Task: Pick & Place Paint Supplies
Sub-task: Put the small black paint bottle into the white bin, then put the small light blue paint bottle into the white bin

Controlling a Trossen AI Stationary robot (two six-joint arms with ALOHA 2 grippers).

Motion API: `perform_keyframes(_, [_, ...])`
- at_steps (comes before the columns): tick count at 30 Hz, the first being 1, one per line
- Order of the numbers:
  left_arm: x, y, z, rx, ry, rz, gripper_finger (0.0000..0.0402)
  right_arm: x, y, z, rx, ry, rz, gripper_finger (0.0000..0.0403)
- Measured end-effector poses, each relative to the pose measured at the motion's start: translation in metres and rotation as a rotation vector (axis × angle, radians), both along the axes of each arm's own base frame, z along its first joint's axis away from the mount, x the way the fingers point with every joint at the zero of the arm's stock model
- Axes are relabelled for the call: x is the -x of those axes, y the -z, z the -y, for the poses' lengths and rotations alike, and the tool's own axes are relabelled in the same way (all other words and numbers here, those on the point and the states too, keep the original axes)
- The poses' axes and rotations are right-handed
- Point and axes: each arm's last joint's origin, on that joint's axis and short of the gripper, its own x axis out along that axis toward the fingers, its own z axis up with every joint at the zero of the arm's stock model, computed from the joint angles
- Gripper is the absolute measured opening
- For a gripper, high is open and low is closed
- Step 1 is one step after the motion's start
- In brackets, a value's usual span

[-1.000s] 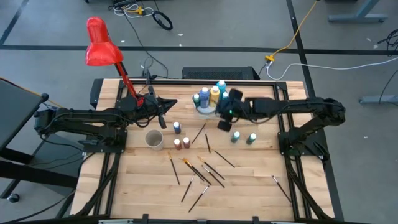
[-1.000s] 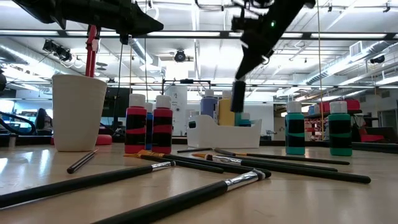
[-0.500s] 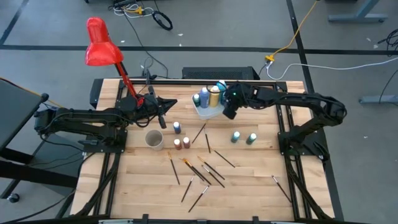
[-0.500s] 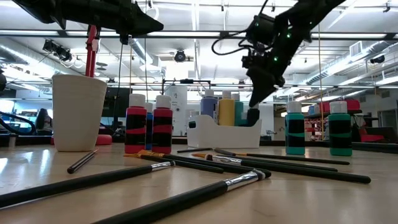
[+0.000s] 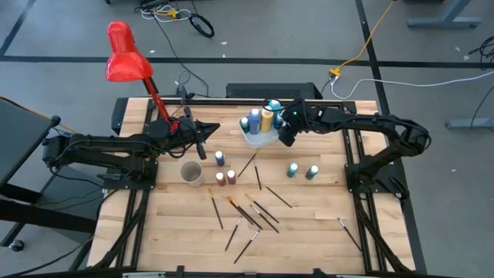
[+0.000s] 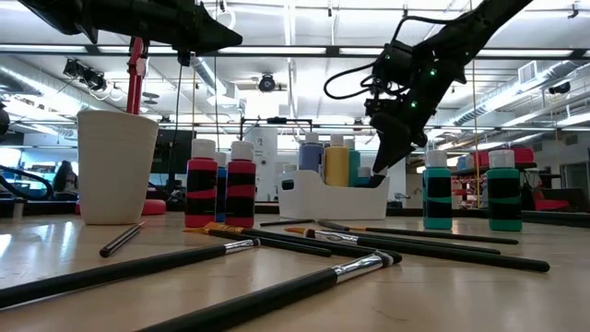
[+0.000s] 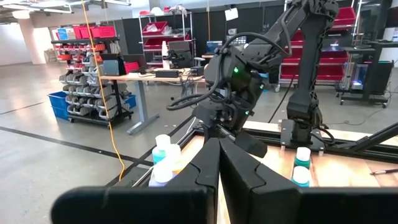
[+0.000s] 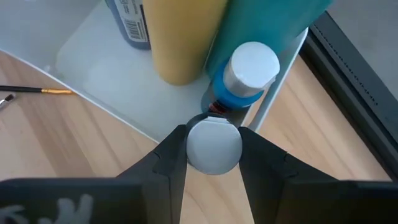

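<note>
The robot's right gripper needs to open now, because the held bottle (image 8: pixel 214 146) stands low in the tray's corner (image 8: pixel 241 118), beside the blue bottle.
My right gripper (image 5: pixel 285 133) (image 6: pixel 381 164) stands at the right end of the shallow white tray (image 5: pixel 248 140) (image 6: pixel 313 201) and is shut on a small paint bottle with a white cap (image 8: pixel 214 146). Several bottles stand in the tray: a blue-grey one (image 8: pixel 127 22), a yellow one (image 8: pixel 183 37), a teal one (image 8: pixel 273 18) and a blue one with a white cap (image 8: pixel 249 65). My left gripper (image 5: pixel 202 150) (image 7: pixel 219 149) waits shut over the table's left far part, away from the supplies. My right gripper pinches the bottle's white cap (image 8: pixel 214 146) between its two fingers (image 8: pixel 168 158), coming from above and pointing down. The bottle hangs upright below the fingers at the tray's right near corner. The cap and the tray wall hide its body and base.
A beige cup (image 5: pixel 191 173) (image 6: pixel 115 166), one blue bottle (image 5: pixel 219 158), two red-brown bottles (image 5: pixel 225 178) (image 6: pixel 241 189) and two teal bottles (image 5: pixel 302 171) (image 6: pixel 438 194) stand on the table. Dark-handled brushes (image 5: pixel 251 212) lie scattered near the front, one (image 5: pixel 349 232) at the right. A red lamp (image 5: pixel 127 62) stands far left.
My right gripper has carried the bottle from above the table, in front of the tray's right part, toward the far edge and down to the tray's right end. It has stayed shut on the cap. In the last half second it has barely moved.
</note>
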Motion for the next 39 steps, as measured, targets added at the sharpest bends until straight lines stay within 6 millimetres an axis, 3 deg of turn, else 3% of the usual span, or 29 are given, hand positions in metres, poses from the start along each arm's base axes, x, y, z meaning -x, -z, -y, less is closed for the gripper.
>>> perform_keyframes(27, [0.0,0.0,0.0,0.0,0.0,0.001,0.0018,-0.005,-0.006,0.001,0.054,-0.051,0.028,0.0208])
perform_keyframes(34, [0.0,0.0,0.0,0.0,0.0,0.0,0.0018,-0.01,-0.029,-0.013,0.053,-0.102,0.033,0.0205])
perform_keyframes(39, [0.0,0.0,0.0,0.0,0.0,0.0,0.0018,-0.011,-0.045,-0.039,0.026,-0.184,0.007,0.02])
